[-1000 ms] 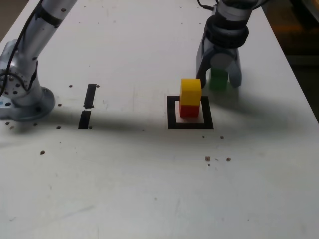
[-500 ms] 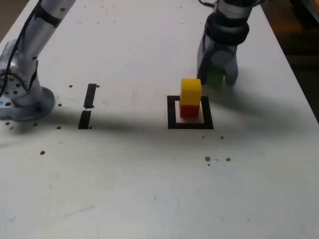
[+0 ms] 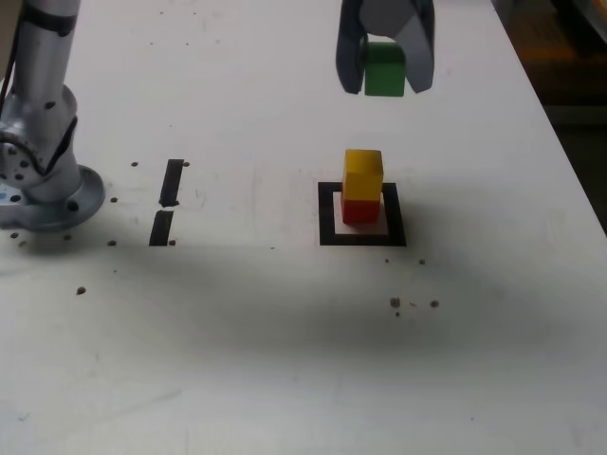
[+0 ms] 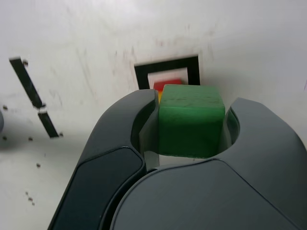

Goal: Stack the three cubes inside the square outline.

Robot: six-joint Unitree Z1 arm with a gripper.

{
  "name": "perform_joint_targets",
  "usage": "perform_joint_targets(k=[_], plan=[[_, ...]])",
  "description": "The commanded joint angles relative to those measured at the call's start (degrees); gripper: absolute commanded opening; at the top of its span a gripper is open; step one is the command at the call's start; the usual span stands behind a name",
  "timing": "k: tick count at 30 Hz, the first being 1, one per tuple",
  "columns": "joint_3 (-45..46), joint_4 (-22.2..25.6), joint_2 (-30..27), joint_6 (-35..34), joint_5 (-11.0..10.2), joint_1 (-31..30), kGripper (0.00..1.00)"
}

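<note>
The robot's gripper should keep its hold on the green cube (image 3: pixel 384 68) until the cube is down on the yellow cube. The green cube is still hanging above the yellow cube in the exterior view.
My gripper (image 3: pixel 385 71) hangs high above the table, shut on the green cube (image 3: pixel 384 68), which fills the gap between the two dark fingers (image 4: pixel 124 143) in the wrist view (image 4: pixel 191 120). Below it, nearer the camera in the exterior view, the yellow cube (image 3: pixel 362 173) sits on the red cube (image 3: pixel 359 210) inside the black square outline (image 3: pixel 328 213). In the wrist view the square outline (image 4: pixel 143 74) and a sliver of the red cube (image 4: pixel 169 85) show beyond the green cube; the yellow cube is almost wholly hidden there.
The arm's grey base (image 3: pixel 43 190) stands at the exterior view's left. Two short black tape strips (image 3: pixel 167 201) lie between the base and the square. Small dark specks (image 3: pixel 413 303) dot the white table (image 3: pixel 285 360).
The gripper closed on the green cube where it lay behind the stack, then lifted it well off the table. The yellow and red stack has not moved.
</note>
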State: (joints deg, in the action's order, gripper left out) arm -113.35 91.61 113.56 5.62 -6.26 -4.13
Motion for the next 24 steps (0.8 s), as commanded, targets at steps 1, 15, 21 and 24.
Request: perform_joint_targets(k=[1, 15, 21, 24], plan=[[0.3, 1.1, -1.1, -1.8, 0.9, -2.0, 0.18], [7.2, 0.8, -1.9, -6.9, 2.1, -5.4, 0.18], [9.0, -0.6, -0.8, -7.2, 1.8, -4.9, 0.2], [10.2, -2.3, 0.0, -8.0, 1.6, -4.8, 0.21]])
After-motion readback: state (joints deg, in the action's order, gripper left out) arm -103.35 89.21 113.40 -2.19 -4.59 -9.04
